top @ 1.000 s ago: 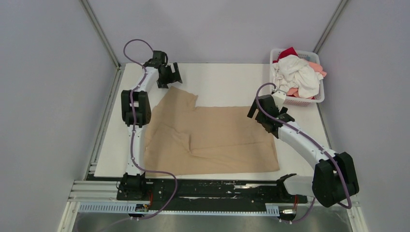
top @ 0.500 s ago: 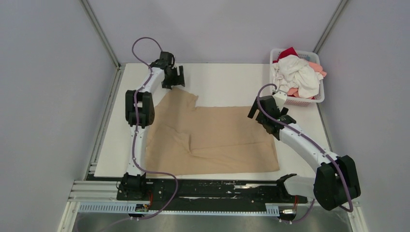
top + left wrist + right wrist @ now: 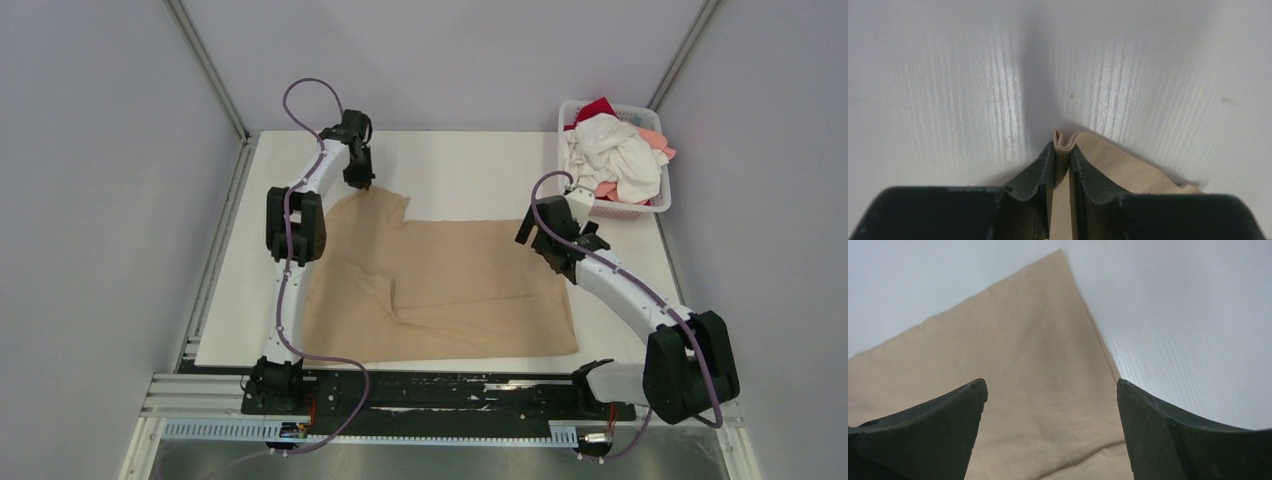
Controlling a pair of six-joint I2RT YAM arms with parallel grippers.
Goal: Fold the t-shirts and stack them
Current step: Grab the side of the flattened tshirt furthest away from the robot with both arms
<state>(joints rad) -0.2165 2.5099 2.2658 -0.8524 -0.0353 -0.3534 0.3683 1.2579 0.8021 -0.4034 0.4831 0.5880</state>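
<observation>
My right gripper should next pinch the tan t-shirt's far corner nearest the basket. Both grippers can then fold its far side over.
A large tan t-shirt (image 3: 440, 285) lies spread flat on the white table. My left gripper (image 3: 360, 183) is at its far left sleeve edge, shut on a pinched fold of the tan cloth (image 3: 1064, 142) that sticks up between the fingers. My right gripper (image 3: 533, 240) hovers open over the tan t-shirt's far right corner (image 3: 1048, 315), with its fingers (image 3: 933, 415) wide apart and nothing between them. More t-shirts, white (image 3: 610, 155), coral-pink and red, are heaped in the basket.
A white lattice basket (image 3: 655, 200) stands at the table's far right corner, close behind the right arm. Grey walls enclose the table on three sides. The arm bases and a black rail run along the near edge.
My left gripper has dropped onto the tan t-shirt's far left edge and shut on it. The right gripper has hardly moved.
</observation>
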